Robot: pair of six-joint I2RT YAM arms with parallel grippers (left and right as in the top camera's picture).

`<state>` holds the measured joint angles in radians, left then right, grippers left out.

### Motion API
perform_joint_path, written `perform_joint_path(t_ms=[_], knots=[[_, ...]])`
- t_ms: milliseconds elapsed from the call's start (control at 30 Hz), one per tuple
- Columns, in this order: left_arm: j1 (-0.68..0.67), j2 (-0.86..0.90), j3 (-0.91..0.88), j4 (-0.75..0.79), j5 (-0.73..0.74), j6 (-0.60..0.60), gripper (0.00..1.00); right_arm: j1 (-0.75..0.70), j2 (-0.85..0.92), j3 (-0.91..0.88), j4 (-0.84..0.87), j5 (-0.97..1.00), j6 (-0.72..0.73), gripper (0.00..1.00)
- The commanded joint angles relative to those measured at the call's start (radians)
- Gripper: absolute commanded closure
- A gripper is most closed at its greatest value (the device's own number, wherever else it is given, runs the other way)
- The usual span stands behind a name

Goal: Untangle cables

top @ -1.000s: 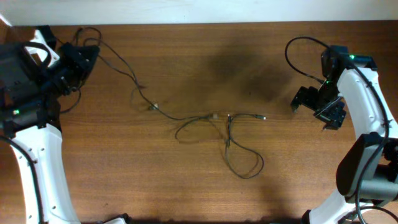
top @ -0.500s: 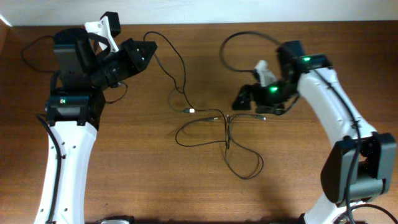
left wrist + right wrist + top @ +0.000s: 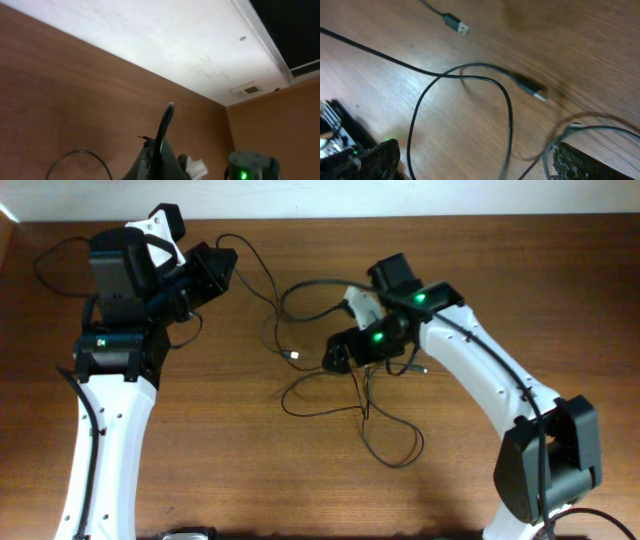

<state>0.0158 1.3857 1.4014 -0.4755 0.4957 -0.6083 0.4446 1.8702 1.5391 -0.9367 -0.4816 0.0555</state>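
Note:
My right gripper grabs the cable in my left gripper by its bent loop (image 3: 353, 376) (image 3: 505, 96) beside the tangle next, to untangle it and leave the plugs free.
The cables (image 3: 365, 385) are thin black cords lying tangled mid-table, with loops running out to the left (image 3: 318, 395) and toward the front (image 3: 393, 442). One cord runs up from a loose plug (image 3: 293, 357) to my left gripper (image 3: 222, 262), which is shut on it at the back left. In the left wrist view the shut fingers (image 3: 159, 150) pinch a thin black strand. My right gripper (image 3: 345, 358) hangs open just above the tangle's left side. Between its fingers (image 3: 375, 160) a cable loop (image 3: 509, 120) lies on the wood, with a USB plug (image 3: 457, 25) and a second plug (image 3: 532, 91) beyond it.
The wooden table (image 3: 200, 460) meets a white wall along its back edge (image 3: 320, 210). The arms' own thicker black cables (image 3: 310, 285) hang beside the left arm (image 3: 60, 255) and arch over the right arm.
Both arms have swung in from the table's sides. The left gripper carried its cable rightward, dragging the plug along. The right gripper moved left and came over the tangle.

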Motion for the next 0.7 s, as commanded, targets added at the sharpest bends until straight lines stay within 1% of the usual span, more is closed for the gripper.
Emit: perform_joint_path(t_ms=[0, 67, 100, 267, 367, 400, 467, 667], knots=[[0.0, -0.008, 0.006, 0.022, 0.012, 0.019, 1.0, 0.051, 0.004, 0.002, 0.006, 0.058, -0.026, 0.02], [0.0, -0.008, 0.006, 0.028, 0.013, 0.01, 1.0, 0.065, 0.005, 0.002, 0.006, 0.066, -0.03, 0.02], [0.005, -0.008, 0.006, 0.036, 0.032, -0.019, 1.0, 0.069, 0.005, 0.002, 0.0, 0.089, -0.03, 0.02], [0.06, -0.009, 0.008, 0.171, 0.289, -0.05, 1.0, 0.07, 0.021, 0.002, -0.054, 0.232, -0.018, 0.02], [0.086, -0.01, 0.008, 0.166, 0.302, -0.061, 1.0, 0.072, 0.051, 0.002, -0.058, 0.208, -0.018, 0.02], [0.092, -0.01, 0.008, 0.155, 0.302, -0.061, 1.0, 0.073, 0.057, 0.002, -0.061, 0.192, -0.018, 0.04], [0.104, -0.01, 0.008, 0.134, 0.301, -0.06, 1.0, 0.073, 0.071, 0.002, -0.066, 0.159, -0.019, 0.12], [0.107, -0.01, 0.008, 0.122, 0.285, -0.056, 1.0, 0.073, 0.076, 0.002, -0.096, 0.153, -0.019, 0.31]])
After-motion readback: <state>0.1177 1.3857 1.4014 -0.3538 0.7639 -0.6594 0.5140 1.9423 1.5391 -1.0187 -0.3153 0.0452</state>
